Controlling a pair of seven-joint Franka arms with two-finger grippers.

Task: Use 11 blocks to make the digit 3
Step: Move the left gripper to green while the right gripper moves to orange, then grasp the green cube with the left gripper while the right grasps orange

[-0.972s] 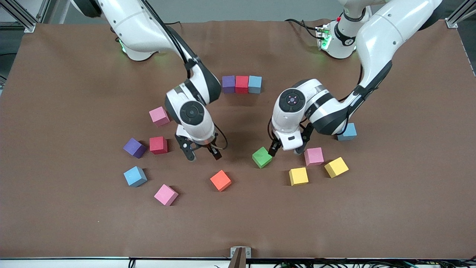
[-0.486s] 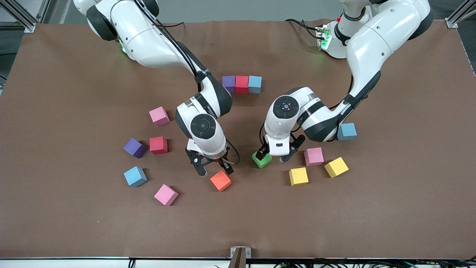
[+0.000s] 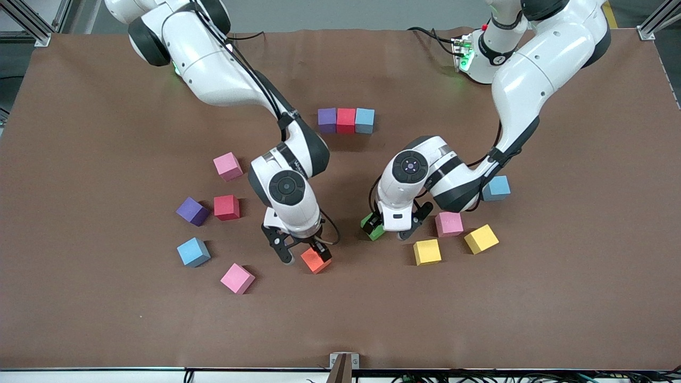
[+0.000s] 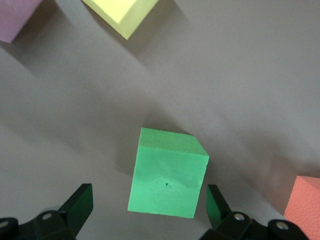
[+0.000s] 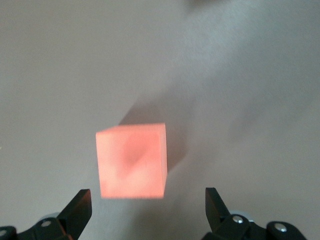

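Note:
My left gripper needs to go down first and then close on the green block. The green block is partly between my fingers, but they are above its top side point(image 4: 166, 183).
A short bar of three touching blocks, purple point(image 3: 326, 119), red point(image 3: 346, 119) and light blue point(image 3: 365, 119), lies at the table's middle, toward the robots. My right gripper point(image 3: 305, 257) is open above the orange block point(image 3: 316, 261); in the right wrist view its fingers point(image 5: 80, 207) have not yet come down around the block point(image 5: 132, 160). My left gripper point(image 3: 389, 229) is open and low over the green block point(image 3: 373, 227); in the left wrist view the green block point(image 4: 168, 180) sits partly between the open fingers point(image 4: 217, 205).
Loose blocks toward the right arm's end: pink point(image 3: 227, 166), purple point(image 3: 192, 211), red point(image 3: 226, 207), light blue point(image 3: 193, 252), pink point(image 3: 238, 278). Toward the left arm's end: pink point(image 3: 449, 223), yellow point(image 3: 427, 251), yellow point(image 3: 481, 239), light blue point(image 3: 496, 188).
The right gripper has moved toward the front camera and come down over the orange block. The left gripper has shifted over the green block and lowered. No block has moved.

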